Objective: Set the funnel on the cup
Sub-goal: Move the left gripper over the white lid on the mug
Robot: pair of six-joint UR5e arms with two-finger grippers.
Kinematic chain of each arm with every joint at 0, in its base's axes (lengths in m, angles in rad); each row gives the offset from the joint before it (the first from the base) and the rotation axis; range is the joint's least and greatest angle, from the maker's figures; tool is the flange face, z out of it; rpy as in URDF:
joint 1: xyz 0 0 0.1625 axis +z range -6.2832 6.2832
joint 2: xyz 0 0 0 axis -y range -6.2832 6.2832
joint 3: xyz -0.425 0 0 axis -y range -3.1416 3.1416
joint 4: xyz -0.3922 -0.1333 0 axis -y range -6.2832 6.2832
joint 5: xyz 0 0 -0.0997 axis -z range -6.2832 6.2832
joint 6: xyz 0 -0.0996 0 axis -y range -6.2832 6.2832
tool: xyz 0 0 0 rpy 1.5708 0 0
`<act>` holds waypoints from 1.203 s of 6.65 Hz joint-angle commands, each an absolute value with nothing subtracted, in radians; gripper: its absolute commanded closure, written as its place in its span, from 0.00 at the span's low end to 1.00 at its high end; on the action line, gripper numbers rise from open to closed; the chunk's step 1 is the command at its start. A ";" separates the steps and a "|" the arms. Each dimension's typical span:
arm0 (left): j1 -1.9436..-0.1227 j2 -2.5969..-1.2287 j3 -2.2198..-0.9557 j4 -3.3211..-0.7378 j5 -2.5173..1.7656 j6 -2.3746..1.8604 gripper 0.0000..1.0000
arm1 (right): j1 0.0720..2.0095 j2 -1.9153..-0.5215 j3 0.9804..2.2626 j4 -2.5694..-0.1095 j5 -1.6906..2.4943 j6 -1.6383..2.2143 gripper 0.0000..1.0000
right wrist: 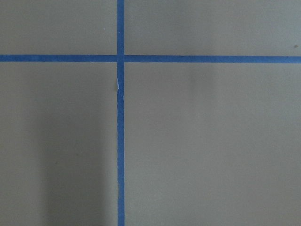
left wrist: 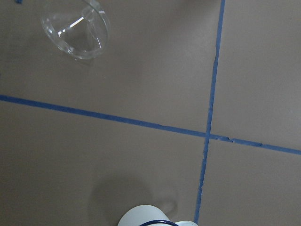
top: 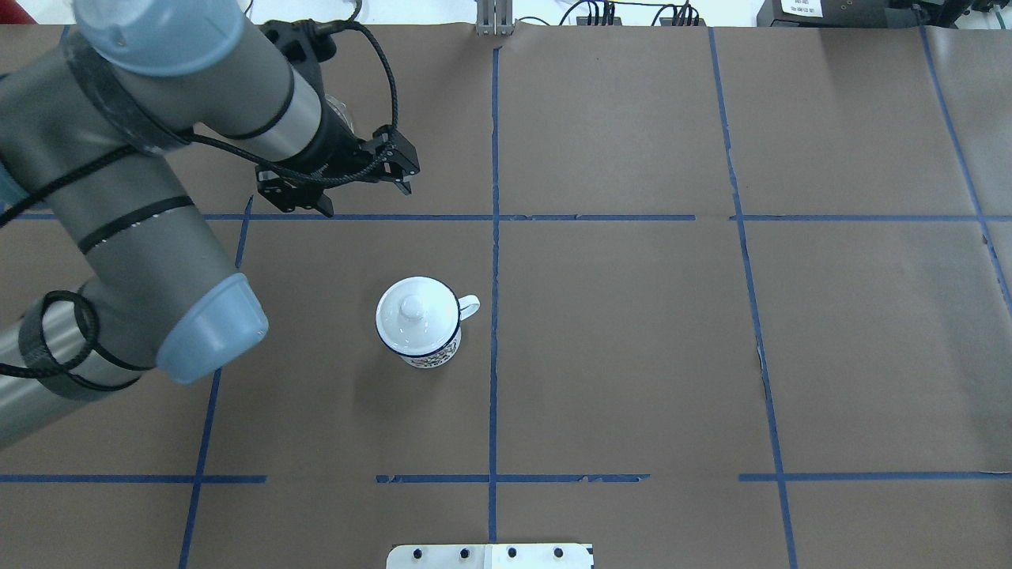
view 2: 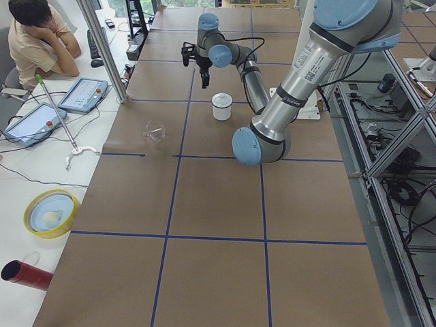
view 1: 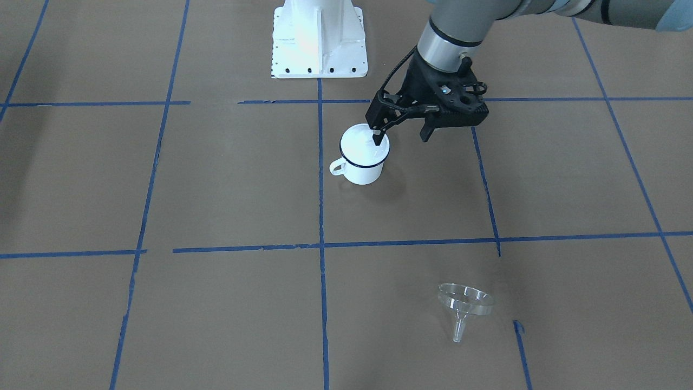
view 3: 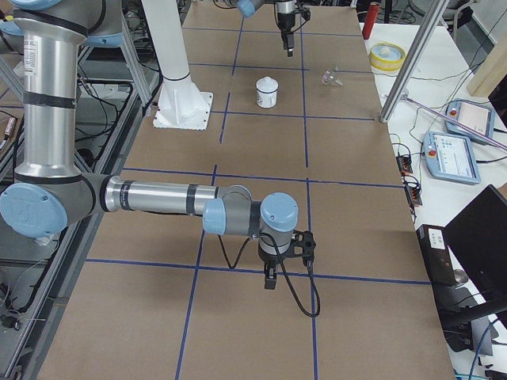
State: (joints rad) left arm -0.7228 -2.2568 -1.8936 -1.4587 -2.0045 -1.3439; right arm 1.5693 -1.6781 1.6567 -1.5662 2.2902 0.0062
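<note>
I should pick up the lid (view 1: 362, 147) by its narrow knob next with my left gripper, because the lid is wide and smooth across the whole cup.
The cup (view 1: 364, 157) is a white mug with a dark blue rim, upright near the table's middle, with a round white knobbed lid (top: 415, 310) on top. It also shows in the overhead view (top: 431, 348) and at the bottom edge of the left wrist view (left wrist: 141, 215). The clear funnel (view 1: 464, 304) lies on its side on the table, far from the cup; the left wrist view shows the funnel (left wrist: 75, 28) at the upper left. My left gripper (view 1: 401, 135) is open, empty and raised between cup and funnel. My right gripper (view 3: 271, 277) hangs well above bare table, open and empty.
Blue tape lines grid the brown table. The white robot base plate (view 1: 319, 38) sits at the robot's edge. Beside the table's far end are a seated operator (view 2: 37, 34), a metal post (view 2: 102, 48), a yellow bowl (view 2: 51, 212) and a red cylinder (view 2: 24, 272).
</note>
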 commanded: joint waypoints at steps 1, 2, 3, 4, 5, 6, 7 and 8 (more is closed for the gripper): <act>-0.644 -2.270 -1.833 -1.450 -1.933 -1.381 0.00 | 1.569 -1.678 1.657 -1.566 2.290 0.006 0.00; -0.629 -2.269 -1.807 -1.447 -1.933 -1.381 0.00 | 1.569 -1.678 1.657 -1.566 2.290 0.006 0.00; -0.617 -2.269 -1.795 -1.442 -1.933 -1.381 0.00 | 1.569 -1.678 1.657 -1.566 2.290 0.006 0.00; -0.608 -2.270 -1.796 -1.440 -1.934 -1.381 0.00 | 1.569 -1.677 1.657 -1.566 2.290 0.006 0.00; -0.594 -2.270 -1.795 -1.440 -1.936 -1.382 0.00 | 1.569 -1.678 1.657 -1.566 2.290 0.006 0.00; -0.578 -2.270 -1.796 -1.440 -1.936 -1.384 0.00 | 1.569 -1.678 1.657 -1.566 2.290 0.006 0.00; -0.572 -2.272 -1.798 -1.437 -1.936 -1.390 0.00 | 1.569 -1.678 1.657 -1.566 2.290 0.006 0.00; -0.560 -2.272 -1.799 -1.436 -1.937 -1.391 0.00 | 1.569 -1.678 1.657 -1.566 2.290 0.006 0.00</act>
